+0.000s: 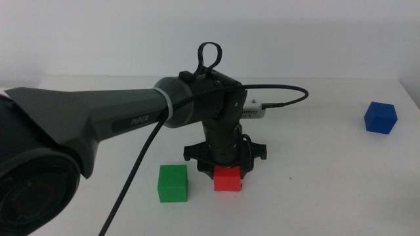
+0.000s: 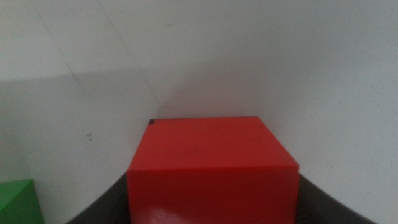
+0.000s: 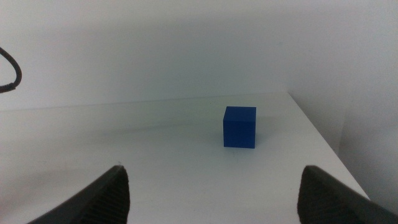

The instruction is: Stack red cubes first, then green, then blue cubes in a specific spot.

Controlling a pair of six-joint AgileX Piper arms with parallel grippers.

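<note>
My left gripper opens now to release the red cube, which would stand. In the middle view the red cube's lower edge (image 1: 228,190) rests on the white tabletop.
My left gripper (image 1: 226,165) points straight down over the red cube (image 1: 228,179), which sits low at the table near the front middle. In the left wrist view the red cube (image 2: 211,168) fills the space between the two dark jaws, and both jaws press against its sides. The green cube (image 1: 173,183) rests on the table just left of the red one, a small gap apart, and its corner (image 2: 18,202) also shows in the left wrist view. Far right lies the blue cube (image 1: 380,118). My right gripper (image 3: 211,186) faces the blue cube (image 3: 240,126) from a distance, jaws wide open.
The left arm's thick dark body (image 1: 79,124) and its black cable (image 1: 131,183) cross the left half of the middle view. A small pale camera is mounted on the wrist. Tiny dark specks (image 2: 90,135) mark the white tabletop beside the red cube. The table's right edge (image 3: 323,143) runs close to the blue cube.
</note>
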